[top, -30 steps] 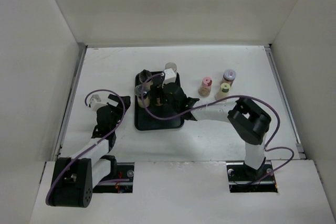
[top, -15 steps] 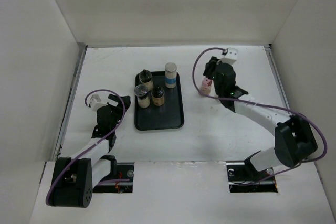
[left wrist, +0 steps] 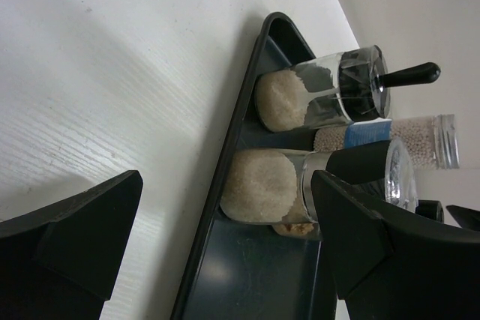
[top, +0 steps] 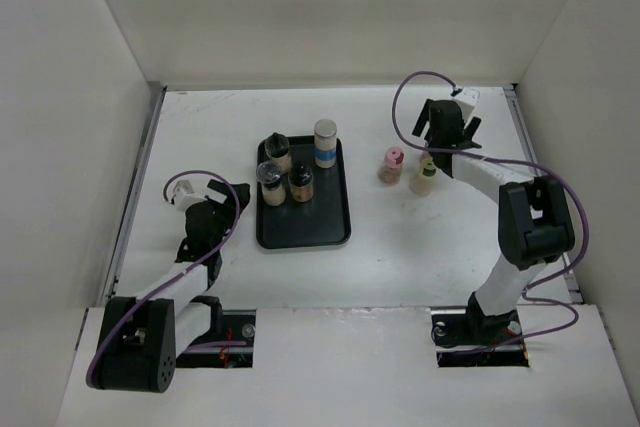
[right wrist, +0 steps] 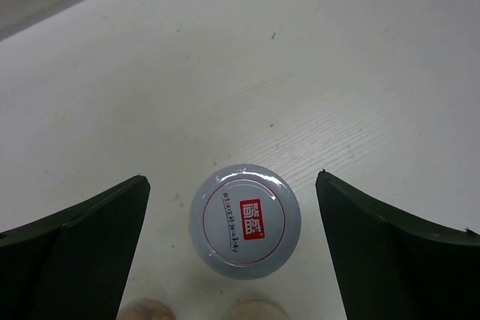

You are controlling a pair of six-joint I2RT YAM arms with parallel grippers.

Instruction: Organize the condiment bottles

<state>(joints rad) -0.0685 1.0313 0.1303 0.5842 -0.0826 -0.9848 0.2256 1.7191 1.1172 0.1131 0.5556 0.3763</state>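
My fingers are above the lilac cap, which looks small between them, so it is too early to close. My right gripper lowers first, then closes.
Four condiment bottles stand at the back of the black tray (top: 320, 227): a tall one with a blue label band (top: 325, 142), two black-capped ones (top: 277, 152) (top: 300, 184) and a clear-capped one (top: 269, 182). A pink-capped bottle (top: 391, 165) and a yellow-green-capped bottle (top: 425, 175) stand on the table to the right. My right gripper (top: 443, 135) is open above the lilac-capped bottle (right wrist: 244, 220), whose cap lies between the fingers (right wrist: 82, 245) without touching. My left gripper (top: 218, 197) is open and empty, left of the tray (left wrist: 225, 185), facing the bottles (left wrist: 281, 99).
White walls enclose the table on the left, back and right. The right arm's purple cable (top: 410, 97) loops above the back right corner. The tray's front half (top: 305, 222) holds nothing.
My right arm has left the tray and swung right and back, past the pink-capped bottle, to above the lilac-capped bottle. The left arm has not moved.
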